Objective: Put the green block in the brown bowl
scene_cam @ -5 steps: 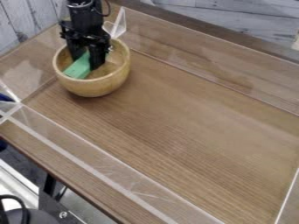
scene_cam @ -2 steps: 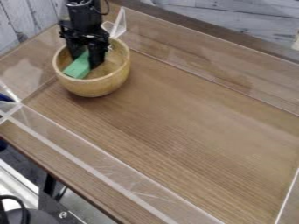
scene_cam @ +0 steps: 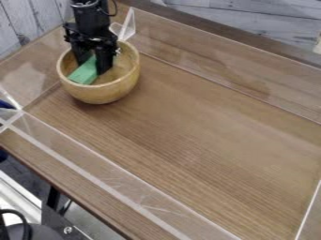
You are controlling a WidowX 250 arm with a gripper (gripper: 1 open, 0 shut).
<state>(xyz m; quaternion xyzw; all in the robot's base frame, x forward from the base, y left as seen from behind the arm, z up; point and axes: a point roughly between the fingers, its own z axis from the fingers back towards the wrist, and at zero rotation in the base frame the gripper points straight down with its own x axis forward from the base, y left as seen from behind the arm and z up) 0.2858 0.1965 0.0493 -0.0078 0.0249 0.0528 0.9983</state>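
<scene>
The lower end of the green block is inside the brown bowl point(scene_cam: 100, 90), below the bowl's rim. My gripper needs to open.
The brown bowl point(scene_cam: 100, 90) stands at the far left of the wooden table. Inside it, the green block point(scene_cam: 84, 73) lies tilted, with its lower end toward the bowl's left wall and its upper end between my fingers. My black gripper point(scene_cam: 96, 62) reaches straight down into the bowl from above. Its jaws are closed against the block's upper end. The arm hides the top of the block and the back of the bowl's inside.
The wooden table top point(scene_cam: 189, 141) has a low clear rim along its edges. The front left edge point(scene_cam: 75, 192) drops off to the floor. A pale wall runs behind the table at the back.
</scene>
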